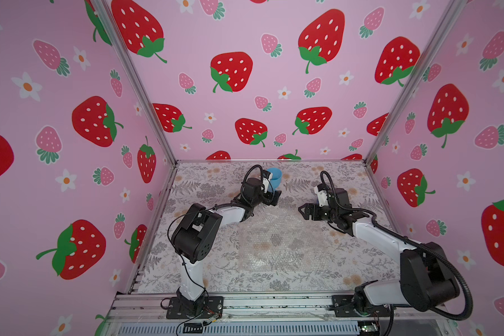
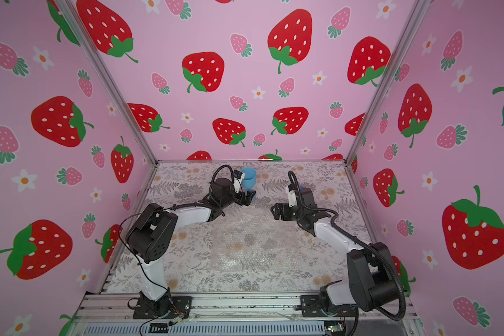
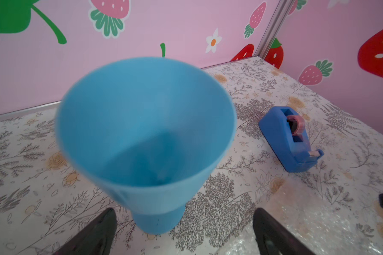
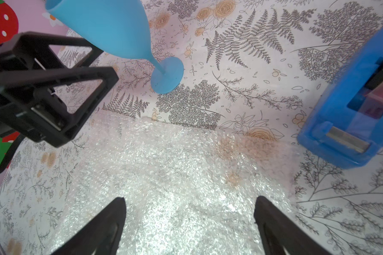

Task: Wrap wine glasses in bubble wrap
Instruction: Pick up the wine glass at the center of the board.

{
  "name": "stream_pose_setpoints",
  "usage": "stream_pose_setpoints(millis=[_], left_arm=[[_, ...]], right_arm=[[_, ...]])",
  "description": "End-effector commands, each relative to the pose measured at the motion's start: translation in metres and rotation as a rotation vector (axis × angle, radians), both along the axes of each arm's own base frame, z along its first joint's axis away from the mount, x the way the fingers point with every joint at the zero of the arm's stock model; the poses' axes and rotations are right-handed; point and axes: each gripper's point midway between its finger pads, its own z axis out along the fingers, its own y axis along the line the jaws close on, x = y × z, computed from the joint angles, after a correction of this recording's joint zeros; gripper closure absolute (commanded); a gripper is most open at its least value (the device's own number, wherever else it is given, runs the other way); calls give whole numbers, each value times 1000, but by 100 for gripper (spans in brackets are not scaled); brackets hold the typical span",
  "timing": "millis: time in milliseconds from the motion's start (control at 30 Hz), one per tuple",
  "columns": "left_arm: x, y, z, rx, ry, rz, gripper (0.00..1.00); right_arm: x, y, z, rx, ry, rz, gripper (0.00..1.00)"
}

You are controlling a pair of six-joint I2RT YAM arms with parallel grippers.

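Note:
The wine glass should be grabbed by my left gripper around the sides of its bowl (image 3: 146,132), so that the glass can then be laid down lengthwise on the bubble wrap.
The wine glass, a light-blue goblet (image 1: 275,177) (image 2: 249,178), stands upright near the back of the table. Its bowl (image 3: 146,132) fills the left wrist view. My left gripper (image 1: 274,198) (image 3: 184,213) is open and level with the bowl. Its fingertips (image 4: 112,75) stop just short of the bowl (image 4: 167,75) and touch nothing. The bubble wrap (image 1: 277,241) (image 2: 250,241) lies flat in the middle of the table. My right gripper (image 1: 301,211) (image 4: 189,198) hangs open over the wrap's far edge (image 4: 164,154) with nothing between its fingers.
A darker blue tape dispenser (image 3: 290,139) (image 4: 352,114) sits on the flowered table cover to the right of the goblet, just beyond the wrap's far right corner. The pink back wall (image 1: 259,116) stands close behind the goblet.

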Motion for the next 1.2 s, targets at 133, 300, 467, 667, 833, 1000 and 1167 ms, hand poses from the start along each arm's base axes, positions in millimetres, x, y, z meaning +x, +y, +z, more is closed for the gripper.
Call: stream_pose_setpoints(millis=[133,300,467,667,833,1000,1167], left_arm=[[38,-12,34,-46,-149,-2,5],[51,-15,32,-22,-151,-2,8],[59,-19,33,-45,-162,-33,7],[57,-15,38,-54,-144,-51,23],[38,8,54,-88,-138,28,32],[0,38,74,-85,-65,125,43],[-48,66,77,-96,198,231,55]], right_arm=[[-5,-3,7,-22,-31,16,7],[-6,-1,10,-21,-33,25,7],[-6,1,12,-16,-28,37,7],[-9,0,16,-21,-27,43,8],[-13,-2,21,-22,-26,41,8],[-18,-2,23,-13,7,40,8],[-26,1,25,-3,43,50,8]])
